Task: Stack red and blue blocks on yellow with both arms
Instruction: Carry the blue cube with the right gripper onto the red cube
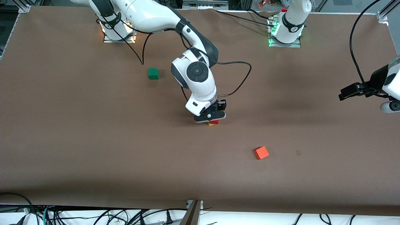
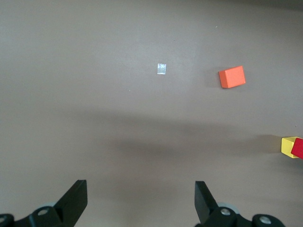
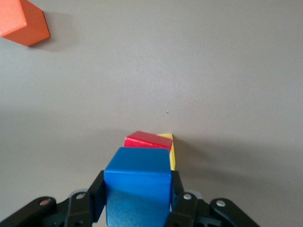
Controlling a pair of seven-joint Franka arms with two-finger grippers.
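In the wrist view the blue block [image 3: 138,187] sits over the red block's top [image 3: 147,138], so it is time for my right gripper to open.
My right gripper [image 1: 213,114] is shut on the blue block [image 3: 137,177], its fingers [image 3: 96,198] pressed on two opposite sides. It holds the block just over the red block [image 3: 147,140], which sits on the yellow block [image 3: 168,147] near the table's middle. Whether blue touches red is hidden. In the front view the red block [image 1: 214,122] and a sliver of the yellow block [image 1: 211,124] peek out under the gripper. My left gripper [image 2: 141,194] is open and empty, waiting over the left arm's end of the table [image 1: 347,93].
An orange cube [image 1: 261,152] lies nearer the front camera than the stack, toward the left arm's end; it also shows in the left wrist view [image 2: 232,76]. A green cube [image 1: 153,73] lies farther back, toward the right arm's end. A small pale mark [image 2: 162,69] is on the table.
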